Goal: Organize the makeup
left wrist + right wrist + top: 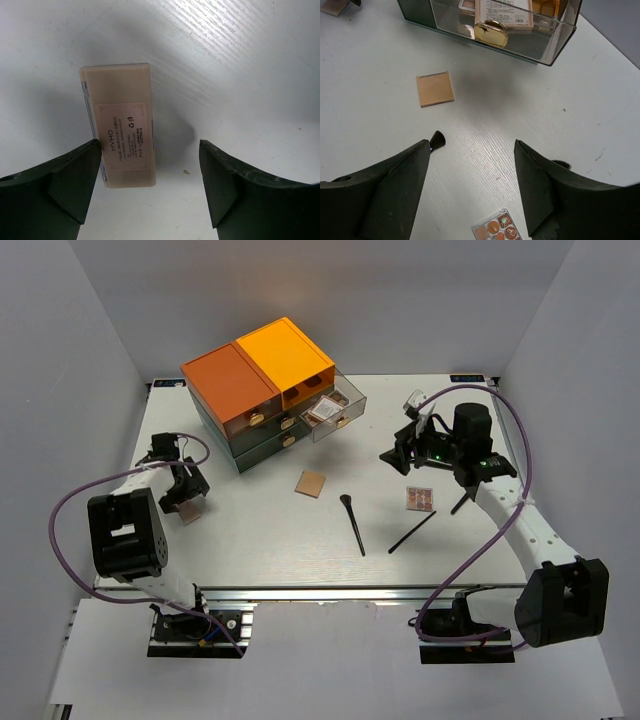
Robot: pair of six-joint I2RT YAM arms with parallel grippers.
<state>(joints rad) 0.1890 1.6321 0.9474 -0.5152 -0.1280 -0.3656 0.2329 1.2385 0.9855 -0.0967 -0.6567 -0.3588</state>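
Observation:
The robot's left gripper should next grab the beige palette by its long sides, so that the palette's far end stays free to go into the open drawer.
A beige flat palette [120, 132] lies label-up on the table, its near end beside my left finger and partly between the open jaws of my left gripper [149, 165]. In the top view the left gripper [185, 492] hovers over that palette [188, 511]. My right gripper [472, 150] is open and empty above the table. Below it lie a tan square compact [435, 88], a black brush head [437, 140] and a small brown-pink eyeshadow palette [498, 227]. From above I see the compact [312, 483], several black-handled brushes [352, 524] [412, 532] and the small palette [419, 498].
The dark-green drawer box with orange tops [255, 375] stands at the back. Its clear drawer [347, 412] is pulled open to the right and holds palettes; its gold knob [491, 33] faces my right gripper [400, 457]. Grey walls enclose the table.

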